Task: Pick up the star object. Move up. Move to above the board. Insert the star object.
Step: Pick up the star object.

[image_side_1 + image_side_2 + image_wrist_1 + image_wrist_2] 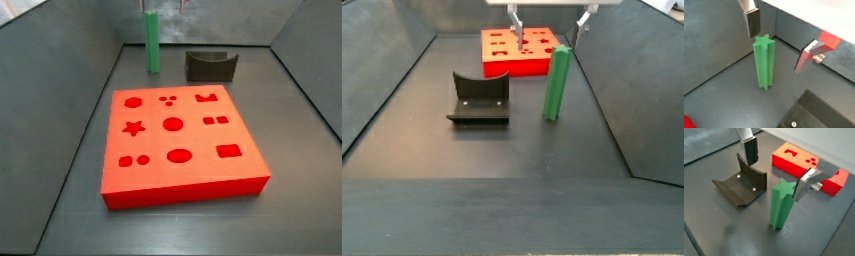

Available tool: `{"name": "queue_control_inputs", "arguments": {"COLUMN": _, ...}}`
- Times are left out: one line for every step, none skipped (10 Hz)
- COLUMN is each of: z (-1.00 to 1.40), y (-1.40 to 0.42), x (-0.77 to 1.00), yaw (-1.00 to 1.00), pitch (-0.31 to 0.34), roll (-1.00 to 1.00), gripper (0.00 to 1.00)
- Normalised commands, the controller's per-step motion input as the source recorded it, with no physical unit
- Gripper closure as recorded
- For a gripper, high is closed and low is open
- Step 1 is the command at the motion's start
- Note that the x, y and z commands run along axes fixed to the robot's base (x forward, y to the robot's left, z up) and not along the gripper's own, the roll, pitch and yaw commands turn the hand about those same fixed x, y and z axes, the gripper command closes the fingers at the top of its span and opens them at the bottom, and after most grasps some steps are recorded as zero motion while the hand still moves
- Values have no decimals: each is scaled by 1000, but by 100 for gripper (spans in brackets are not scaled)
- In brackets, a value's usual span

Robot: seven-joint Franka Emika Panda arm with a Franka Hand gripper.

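The green peg's star-shaped top (151,14) is the part my gripper will grab next, to insert the peg into the board (201,138).
The star object (764,62) is a tall green peg with a star-shaped top. It stands upright on the dark floor and shows in both side views (151,42) (556,85). My gripper (779,40) is open and empty, just above the peg's top, with one finger on each side of it. It also shows in a wrist view (777,168) and at the top of both side views (549,22) (163,8). The board (201,138) is a large flat red block with shaped holes. It lies apart from the peg (529,62) (784,163).
The fixture (480,100) stands on the floor beside the peg, between it and one bin wall (743,185) (210,65). Dark sloping bin walls (389,90) close in the floor on all sides. The peg stands near a wall (120,30).
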Motion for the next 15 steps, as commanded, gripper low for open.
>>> {"name": "queue_control_inputs", "arguments": {"z": -737, "y": 0, "x": -449, "yaw": 0, "pitch": -141, "roll": 63, "gripper": 0}}
{"name": "queue_control_inputs", "arguments": {"z": -274, "y": 0, "x": -280, "yaw": 0, "pitch": -77, "roll": 0, "gripper": 0}}
{"name": "queue_control_inputs", "arguments": {"z": 0, "y": -89, "x": -160, "yaw": 0, "pitch": 0, "roll": 0, "gripper": 0}}
{"name": "queue_control_inputs", "arguments": {"z": 346, "y": -23, "x": -491, "yaw": -17, "pitch": -53, "roll": -17, "gripper": 0}}
{"name": "queue_control_inputs", "arguments": {"z": -294, "y": -26, "x": -429, "yaw": -29, "pitch": -91, "roll": 0, "gripper": 0}}
{"name": "queue_control_inputs", "arguments": {"z": -703, "y": 89, "x": -289, "yaw": -11, "pitch": -57, "roll": 17, "gripper": 0}}
{"name": "queue_control_inputs", "arguments": {"z": -783, "y": 246, "x": -74, "yaw": 0, "pitch": 0, "roll": 0, "gripper": 0}}
{"name": "queue_control_inputs", "arguments": {"z": -583, "y": 163, "x": 0, "yaw": 0, "pitch": 0, "roll": 0, "gripper": 0}}
{"name": "queue_control_inputs", "arguments": {"z": -269, "y": 203, "x": 0, "yaw": 0, "pitch": 0, "roll": -51, "gripper": 0}}
{"name": "queue_control_inputs", "arguments": {"z": 0, "y": 31, "x": 0, "yaw": 0, "pitch": 0, "roll": -17, "gripper": 0}}
{"name": "queue_control_inputs", "arguments": {"z": 0, "y": 0, "x": 0, "yaw": 0, "pitch": 0, "roll": 0, "gripper": 100}}
{"name": "queue_control_inputs", "arguments": {"z": 0, "y": 0, "x": 0, "yaw": 0, "pitch": 0, "roll": 0, "gripper": 100}}
{"name": "queue_control_inputs", "arguments": {"z": 0, "y": 0, "x": 0, "yaw": 0, "pitch": 0, "roll": 0, "gripper": 100}}
{"name": "queue_control_inputs", "arguments": {"z": 0, "y": 0, "x": 0, "yaw": 0, "pitch": 0, "roll": 0, "gripper": 100}}
{"name": "queue_control_inputs", "arguments": {"z": 0, "y": 0, "x": 0, "yaw": 0, "pitch": 0, "roll": 0, "gripper": 100}}
